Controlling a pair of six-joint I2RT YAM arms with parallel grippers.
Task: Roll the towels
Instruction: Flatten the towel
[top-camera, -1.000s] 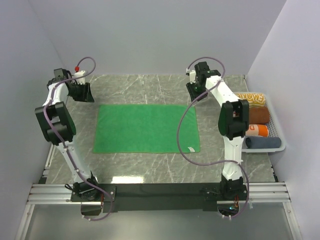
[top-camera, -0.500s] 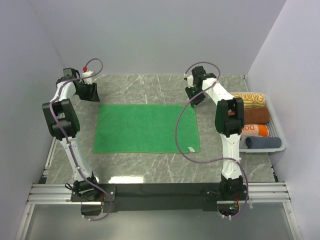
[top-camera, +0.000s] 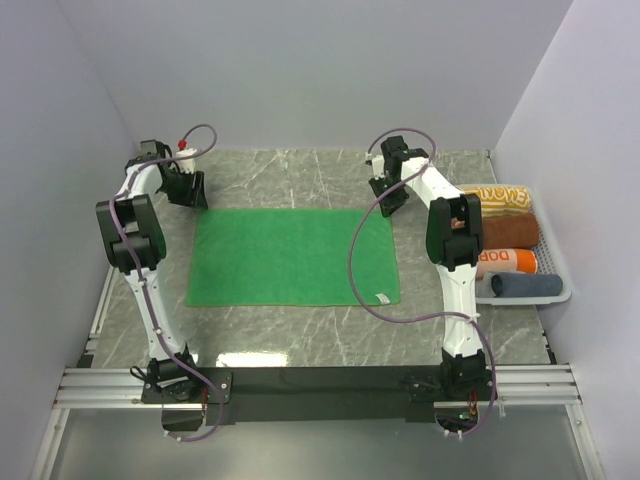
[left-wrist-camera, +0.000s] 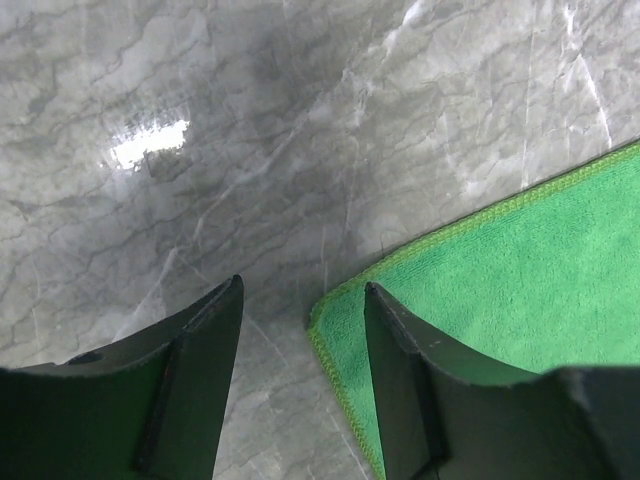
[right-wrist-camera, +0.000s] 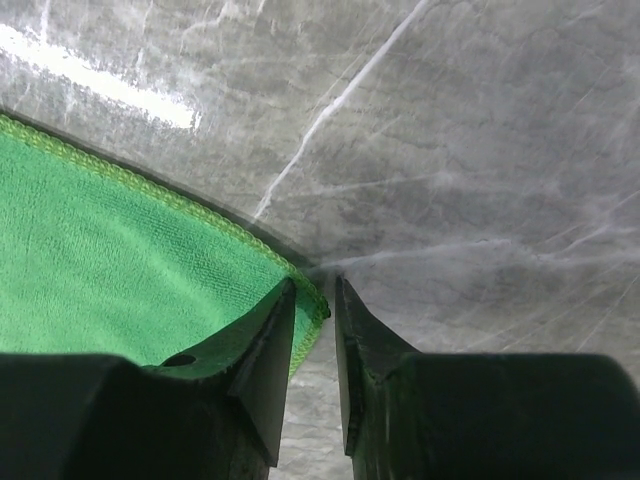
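I should next grab the green towel's far corner (top-camera: 203, 212) (left-wrist-camera: 326, 312) with my left gripper, opposite my right gripper's corner, to fold the towel evenly for rolling.
A bright green towel (top-camera: 293, 257) lies flat and spread out on the marble table, with a small white tag (top-camera: 381, 298) at its near right corner. My left gripper (top-camera: 190, 195) hangs over the far left corner, open. In the left wrist view that corner of the green towel (left-wrist-camera: 520, 270) lies between the fingers of the left gripper (left-wrist-camera: 304, 290). My right gripper (top-camera: 388, 200) is over the far right corner. In the right wrist view the right gripper (right-wrist-camera: 315, 285) stands open by a narrow gap, with the corner of the green towel (right-wrist-camera: 120, 260) in that gap.
A white tray (top-camera: 560, 295) at the right edge holds rolled towels: yellow-striped (top-camera: 500, 197), brown (top-camera: 515, 232), orange-lettered (top-camera: 515, 260) and blue-grey (top-camera: 525, 286). Walls stand close on the left, back and right. Purple cables loop off both arms.
Both grippers have moved inward and down to the towel's far corners. The left jaws have narrowed a little. The right jaws have narrowed around the corner.
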